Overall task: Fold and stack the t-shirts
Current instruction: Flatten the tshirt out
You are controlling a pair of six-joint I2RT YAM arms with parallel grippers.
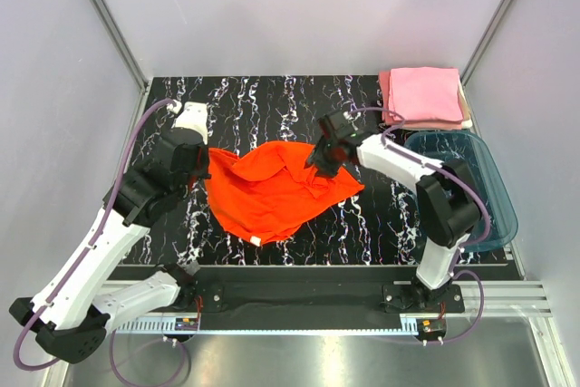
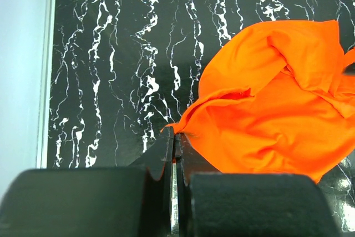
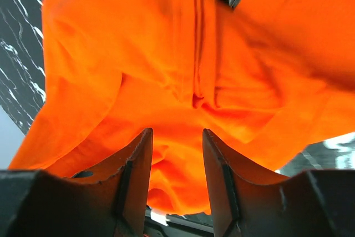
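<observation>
The robot should next grab the orange-red t-shirt's bunched cloth with its right gripper, opposite the left gripper's corner, so that the t-shirt can be spread for folding.
A bright orange-red t-shirt [image 1: 272,189] lies crumpled in the middle of the black marbled table [image 1: 272,101]. My left gripper [image 1: 203,162] is at the shirt's left edge. In the left wrist view its jaws [image 2: 176,136] are shut, pinching a corner of the orange cloth [image 2: 277,104]. My right gripper [image 1: 324,157] hangs over the shirt's upper right part. In the right wrist view it [image 3: 176,137] is open, with orange cloth [image 3: 166,65] bunched just beyond and between the fingers. Light pink t-shirts [image 1: 424,95] lie folded in a stack at the back right.
A translucent teal plastic tub [image 1: 485,189] stands at the right edge, just in front of the pink stack. Grey walls close in the left, back and right sides. The arms' mounting rail [image 1: 299,296] runs along the near edge.
</observation>
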